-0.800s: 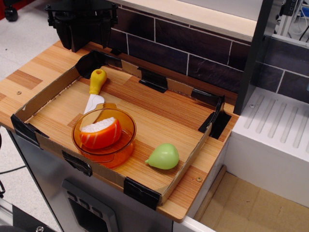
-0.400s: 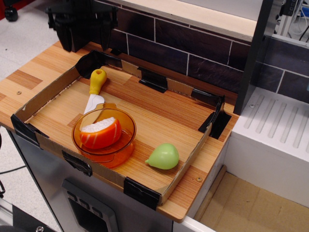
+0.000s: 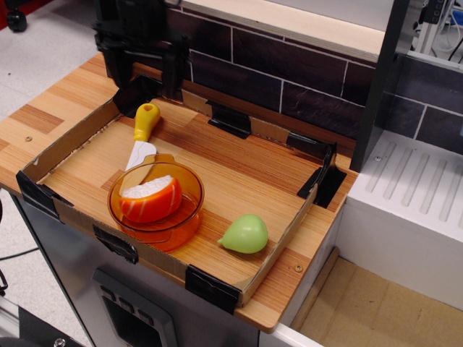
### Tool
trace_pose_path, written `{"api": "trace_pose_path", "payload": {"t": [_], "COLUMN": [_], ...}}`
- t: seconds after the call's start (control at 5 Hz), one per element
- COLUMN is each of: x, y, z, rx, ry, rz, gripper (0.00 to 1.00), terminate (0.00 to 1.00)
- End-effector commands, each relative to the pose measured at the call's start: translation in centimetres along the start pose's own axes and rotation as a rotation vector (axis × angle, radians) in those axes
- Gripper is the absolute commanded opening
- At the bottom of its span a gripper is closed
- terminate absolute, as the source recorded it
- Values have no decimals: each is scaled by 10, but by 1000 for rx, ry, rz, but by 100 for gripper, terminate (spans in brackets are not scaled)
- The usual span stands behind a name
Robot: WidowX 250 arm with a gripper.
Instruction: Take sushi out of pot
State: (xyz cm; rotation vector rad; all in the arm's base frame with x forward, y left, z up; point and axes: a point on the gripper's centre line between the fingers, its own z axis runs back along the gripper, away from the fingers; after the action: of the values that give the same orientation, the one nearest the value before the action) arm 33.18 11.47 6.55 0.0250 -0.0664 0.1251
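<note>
The gripper grabs the orange sushi by its tapered end (image 3: 173,192) next, to take it out of the pot.
The sushi (image 3: 150,199), orange with pale stripes and a white rice side, lies inside the translucent orange pot (image 3: 189,182) at the front left of the tray. My black gripper (image 3: 145,72) hangs over the tray's back left corner, well behind and above the pot. Its two fingers (image 3: 173,75) stand apart, open and empty.
A toy knife with a yellow handle (image 3: 145,121) lies just behind the pot, its blade touching the rim. A pale green pear toy (image 3: 246,233) sits at the front right. Low cardboard walls (image 3: 69,141) ring the wooden surface. A dark tiled wall (image 3: 289,72) stands behind.
The gripper has moved right and down toward the tray's back left corner. The sushi, pot, knife and pear have not moved.
</note>
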Motion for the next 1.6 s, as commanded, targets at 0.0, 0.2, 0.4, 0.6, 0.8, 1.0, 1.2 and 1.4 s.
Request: {"api": "trace_pose_path", "payload": {"t": [0.0,0.2,0.4,0.6,0.8,1.0,1.2,1.4], "x": [-28,-53,-76,-87,-97,-105,-112,-114], "y": [-33,-43,-47,-43,-38,-38,-41,-42], "z": [45,51,51,43,28,19,10,3], "rx": [-46,-66,-101,-77,-47,-35,-17,-2], "ry": [-77,-74,-5,-6,3,4,16,25], "rz": [-477,-700,-808,-828,-826,-818,-832,-832], "gripper": [100,100,100,100,100,100,100,100], "terminate": [0,0,0,0,0,0,0,0]}}
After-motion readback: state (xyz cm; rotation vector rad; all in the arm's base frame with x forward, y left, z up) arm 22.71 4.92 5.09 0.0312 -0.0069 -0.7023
